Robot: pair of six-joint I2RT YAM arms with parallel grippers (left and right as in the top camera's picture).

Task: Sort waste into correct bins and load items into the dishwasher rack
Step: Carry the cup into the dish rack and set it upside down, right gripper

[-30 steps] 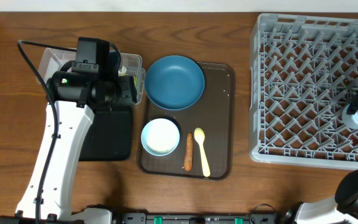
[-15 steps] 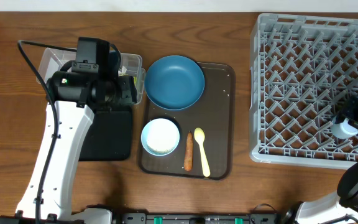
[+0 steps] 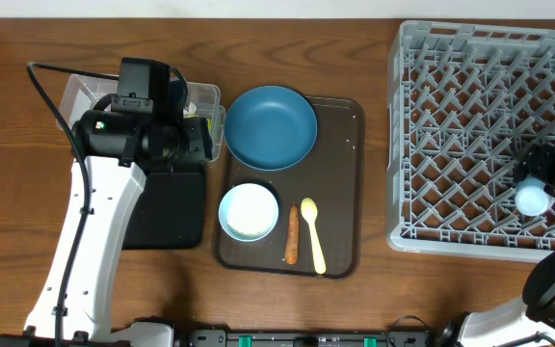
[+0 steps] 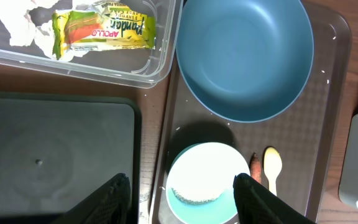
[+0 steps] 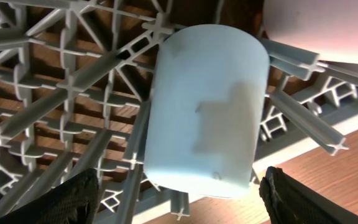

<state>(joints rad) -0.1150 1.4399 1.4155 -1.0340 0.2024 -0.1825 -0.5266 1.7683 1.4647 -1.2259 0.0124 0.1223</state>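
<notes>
My right gripper grabs the dark blue plate by its rim [image 3: 314, 131] next, which leaves the opposite edge free to load between the rack's wires.
My right gripper [image 5: 182, 202] is open over the front right of the grey dishwasher rack [image 3: 451, 116]. The light blue cup [image 5: 204, 106] lies on the rack's pegs between its spread fingers; it also shows in the overhead view [image 3: 533, 200]. The white-pink cup [image 5: 322, 25] lies beside it. My left gripper [image 4: 182, 202] is open and empty above the right end of the clear tub, and the pale bowl [image 4: 205, 180] holds white rice. The dark blue plate [image 3: 270, 126], pale yellow spoon [image 3: 312, 234] and orange-brown food stick [image 3: 292, 234] lie on the brown tray. Tissue [image 4: 23, 25] and the wrapper [image 4: 104, 29] lie in the clear tub [image 4: 160, 62].
The black tray [image 3: 167, 207] lies in front of the clear tub, left of the brown serving tray [image 3: 345, 193]. A few rice grains are scattered on the serving tray. My left arm [image 3: 85, 241] reaches over the table's left side.
My right gripper lowered the light blue cup onto the rack. The cup now rests on the pegs and the fingers are spread. The left arm has not moved.
</notes>
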